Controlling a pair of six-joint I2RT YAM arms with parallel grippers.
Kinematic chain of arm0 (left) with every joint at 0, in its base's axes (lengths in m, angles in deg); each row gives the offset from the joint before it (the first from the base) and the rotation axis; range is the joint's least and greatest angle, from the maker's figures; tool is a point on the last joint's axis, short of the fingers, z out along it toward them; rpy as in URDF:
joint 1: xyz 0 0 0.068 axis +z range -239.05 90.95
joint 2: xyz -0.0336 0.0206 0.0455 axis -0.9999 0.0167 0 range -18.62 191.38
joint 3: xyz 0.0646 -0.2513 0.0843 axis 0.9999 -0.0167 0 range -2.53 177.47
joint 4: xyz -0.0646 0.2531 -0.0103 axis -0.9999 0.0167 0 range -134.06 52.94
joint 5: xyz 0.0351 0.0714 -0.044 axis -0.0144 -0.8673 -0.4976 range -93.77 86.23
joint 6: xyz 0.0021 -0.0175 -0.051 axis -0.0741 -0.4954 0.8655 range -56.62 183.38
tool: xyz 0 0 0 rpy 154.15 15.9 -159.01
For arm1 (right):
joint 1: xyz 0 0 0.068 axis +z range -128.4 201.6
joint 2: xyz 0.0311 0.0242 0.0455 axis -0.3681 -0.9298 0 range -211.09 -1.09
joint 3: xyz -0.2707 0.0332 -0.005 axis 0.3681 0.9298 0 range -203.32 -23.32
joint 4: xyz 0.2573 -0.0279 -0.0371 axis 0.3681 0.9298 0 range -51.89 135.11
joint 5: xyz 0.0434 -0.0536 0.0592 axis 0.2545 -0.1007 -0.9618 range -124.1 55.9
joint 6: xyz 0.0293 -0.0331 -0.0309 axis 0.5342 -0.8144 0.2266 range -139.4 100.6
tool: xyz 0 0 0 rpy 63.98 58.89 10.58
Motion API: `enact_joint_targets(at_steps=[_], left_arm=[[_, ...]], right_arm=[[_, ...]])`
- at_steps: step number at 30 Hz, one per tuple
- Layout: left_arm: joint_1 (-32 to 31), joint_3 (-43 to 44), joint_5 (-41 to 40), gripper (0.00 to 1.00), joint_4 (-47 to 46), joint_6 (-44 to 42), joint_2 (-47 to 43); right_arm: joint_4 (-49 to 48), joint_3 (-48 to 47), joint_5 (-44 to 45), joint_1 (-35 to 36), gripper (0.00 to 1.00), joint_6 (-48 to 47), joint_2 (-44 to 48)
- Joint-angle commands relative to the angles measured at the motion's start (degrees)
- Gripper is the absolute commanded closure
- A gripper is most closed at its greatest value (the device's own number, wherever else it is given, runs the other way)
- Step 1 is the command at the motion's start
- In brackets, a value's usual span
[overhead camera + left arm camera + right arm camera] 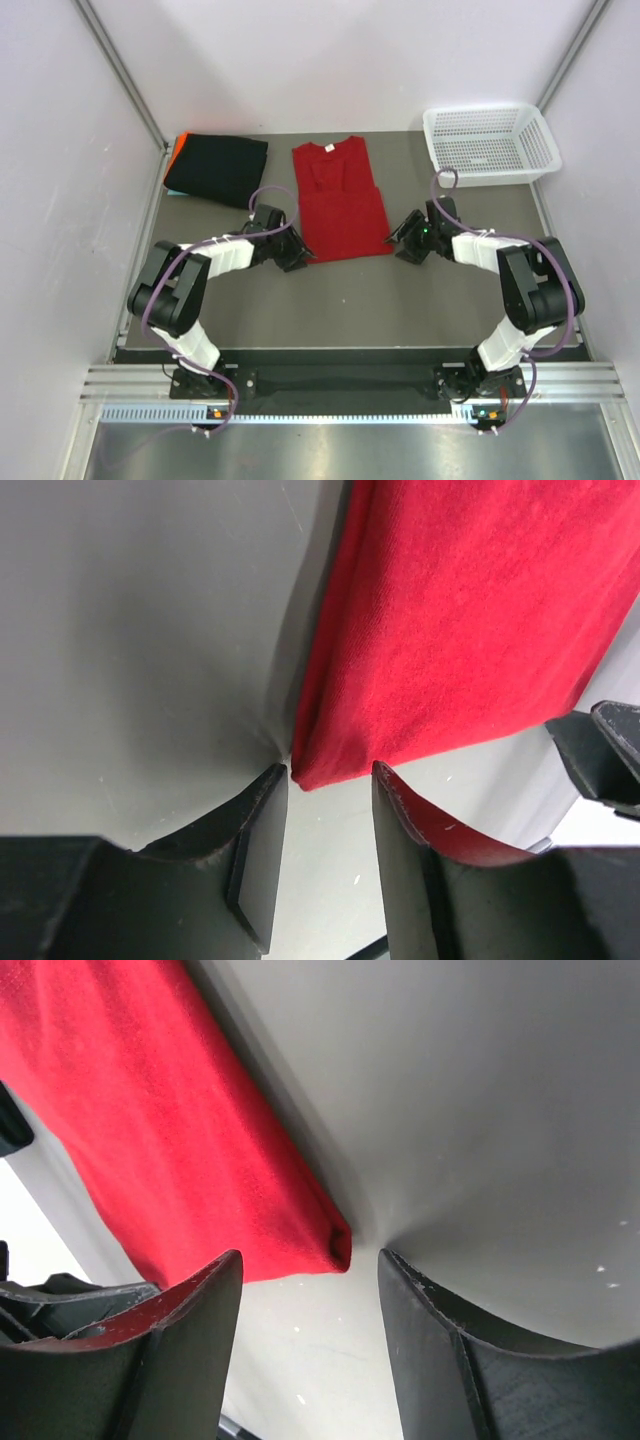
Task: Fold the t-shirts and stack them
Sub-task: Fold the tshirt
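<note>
The red t-shirt's near corner lies between my left gripper's open fingers. My left gripper needs to close on the corner now, and it would pinch it.
A red t-shirt (pixel 340 200), folded into a long strip, lies flat on the mat with its collar toward the back. My left gripper (pixel 303 259) sits low at its near left corner and my right gripper (pixel 393 243) at its near right corner. In the left wrist view the red t-shirt (pixel 460 630) ends in a corner right at the tips of the open left gripper (pixel 330 772), unpinched. The right wrist view shows the same: the red t-shirt (pixel 170 1130) has its corner just ahead of the open right gripper (pixel 312 1258). A folded black t-shirt (pixel 215 168) lies back left over an orange edge (pixel 177 150).
A white mesh basket (pixel 487 140) stands at the back right corner. The dark mat (pixel 340 305) runs bare toward the arm bases. Grey walls close in the left, right and back sides.
</note>
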Motion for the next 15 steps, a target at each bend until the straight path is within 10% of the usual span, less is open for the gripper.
enact_joint_targets(at_steps=[1, 10, 15], left_arm=[[-0.37, -0.71, -3.44, 0.56, -1.47, 1.17, 0.96], [-0.46, -0.09, -5.20, 0.68, -0.76, 1.43, 2.28], [-0.46, 0.70, -4.85, 0.99, -0.94, 0.55, 1.84]], right_arm=[[-3.10, 1.33, 3.01, 1.04, 0.43, 2.57, 1.25], [-5.83, 2.56, 3.01, 1.74, 0.61, 4.07, -1.21], [-5.74, 3.70, 3.71, 1.83, 0.84, 3.72, 0.01]])
